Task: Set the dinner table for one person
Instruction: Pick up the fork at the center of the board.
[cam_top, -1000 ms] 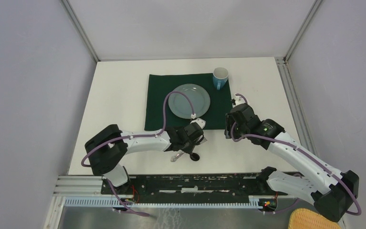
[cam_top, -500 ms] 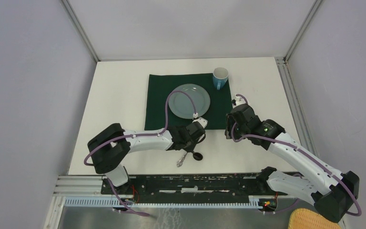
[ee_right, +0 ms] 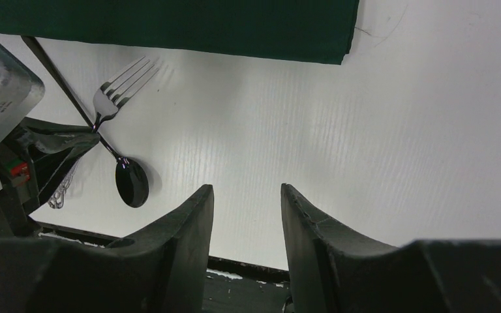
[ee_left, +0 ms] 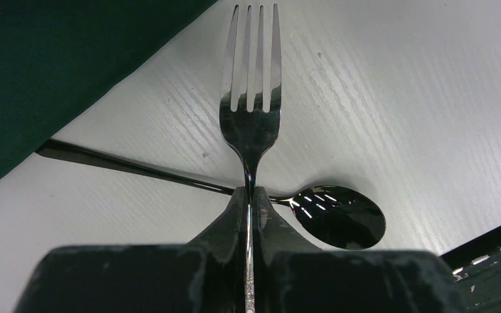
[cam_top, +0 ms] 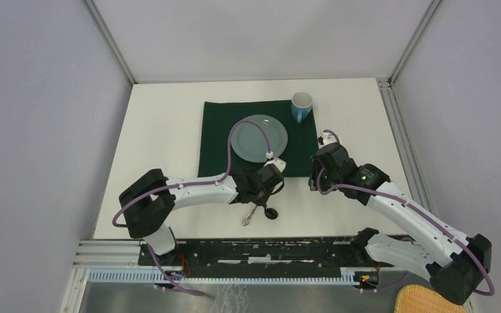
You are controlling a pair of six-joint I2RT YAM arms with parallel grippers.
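The left gripper's two fingers are pinching the fork's handle [ee_left: 250, 197] above the dark spoon [ee_left: 339, 218], so the fork would come up and the spoon would stay lying if the left gripper lifted now.
My left gripper [ee_left: 250, 192] is shut on the handle of a silver fork [ee_left: 251, 111]. Its tines point away from me, toward the dark green cloth [ee_left: 52, 65]. The fork [cam_top: 249, 216] sits low over the white dinner table [cam_top: 163, 150] and crosses the handle of a dark spoon [ee_left: 339, 218] lying on the tabletop. The spoon's bowl [cam_top: 271, 213] faces the near edge. My right gripper [ee_right: 246, 192] is open and holds nothing. It hovers to the right of the fork [ee_right: 121, 91] and spoon [ee_right: 132, 182].
A grey-blue plate [cam_top: 259, 138] rests on the green cloth [cam_top: 215, 137], with a blue mug [cam_top: 301, 106] at the cloth's far right corner. The table's near edge and black rail [ee_right: 248, 267] run just below my right gripper.
My left gripper has closed on the fork's handle, and the fork has been lifted slightly. The right arm has not moved.
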